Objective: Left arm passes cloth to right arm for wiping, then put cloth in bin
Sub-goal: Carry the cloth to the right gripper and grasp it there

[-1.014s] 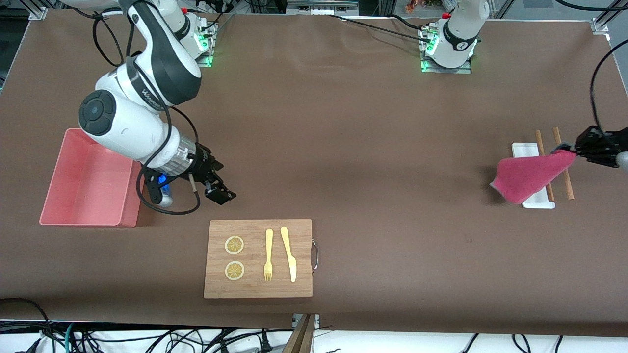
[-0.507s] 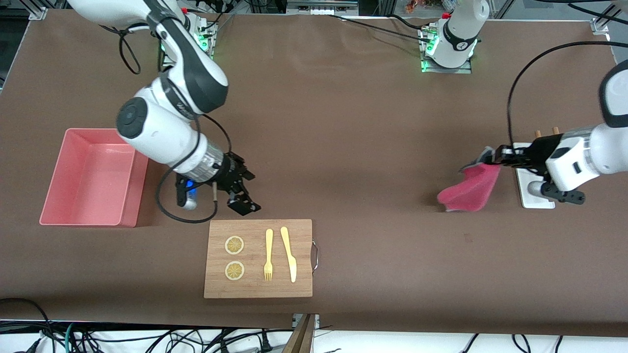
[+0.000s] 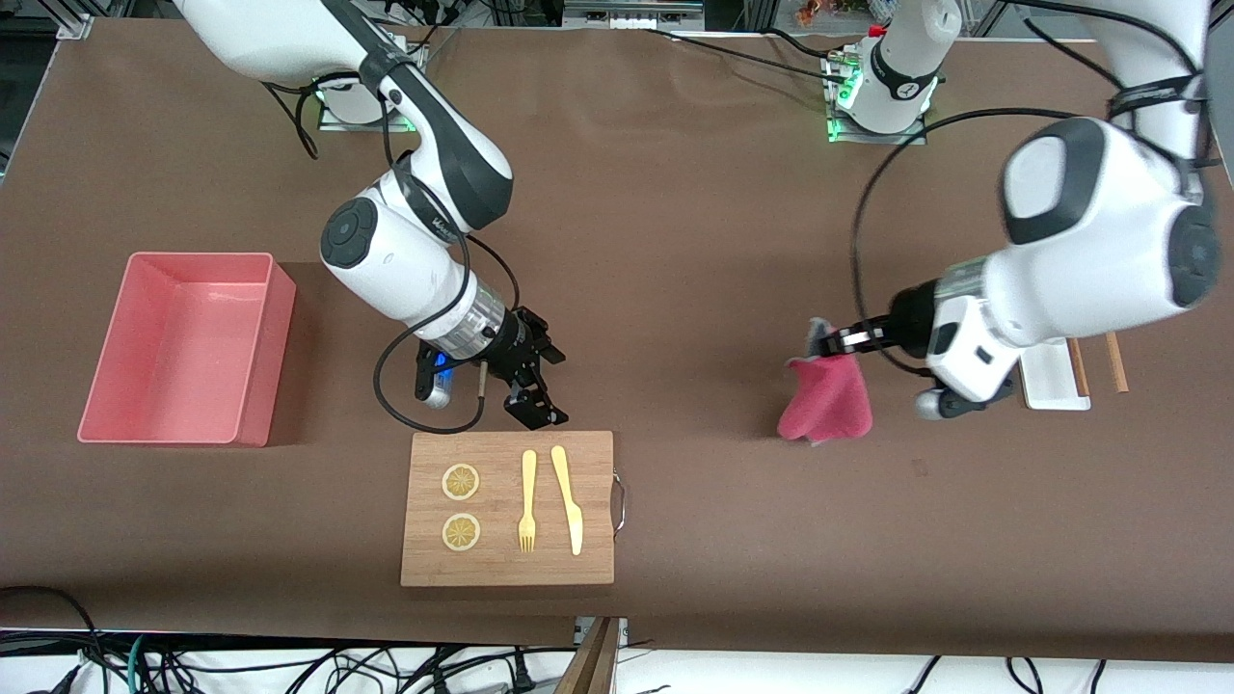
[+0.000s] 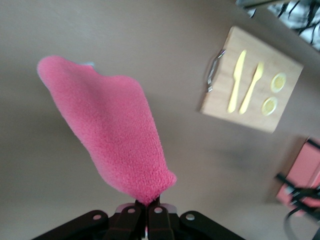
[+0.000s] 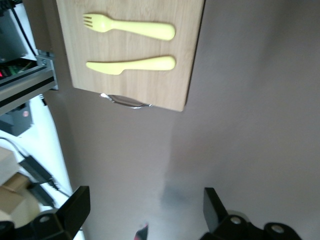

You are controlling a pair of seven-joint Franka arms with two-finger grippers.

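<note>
My right gripper grabs the pink cloth by its blue-hemmed corner next, to take over the wiping.
The crimson-pink cloth hangs from my left gripper, which is shut on its top corner over the brown table, between the cutting board and the white tray. In the left wrist view the cloth droops away from the shut left gripper. My right gripper is open and holds nothing, over the table by the cutting board's edge; its fingertips stand wide apart. The salmon-pink bin stands empty at the right arm's end of the table.
A wooden cutting board near the front camera carries a yellow fork, a yellow knife and two lemon slices. A small white tray and two wooden legs of a small stand lie under the left arm.
My left arm swung the cloth from over the white tray toward the table's middle. My right arm moved from beside the bin to the cutting board's edge, still open.
</note>
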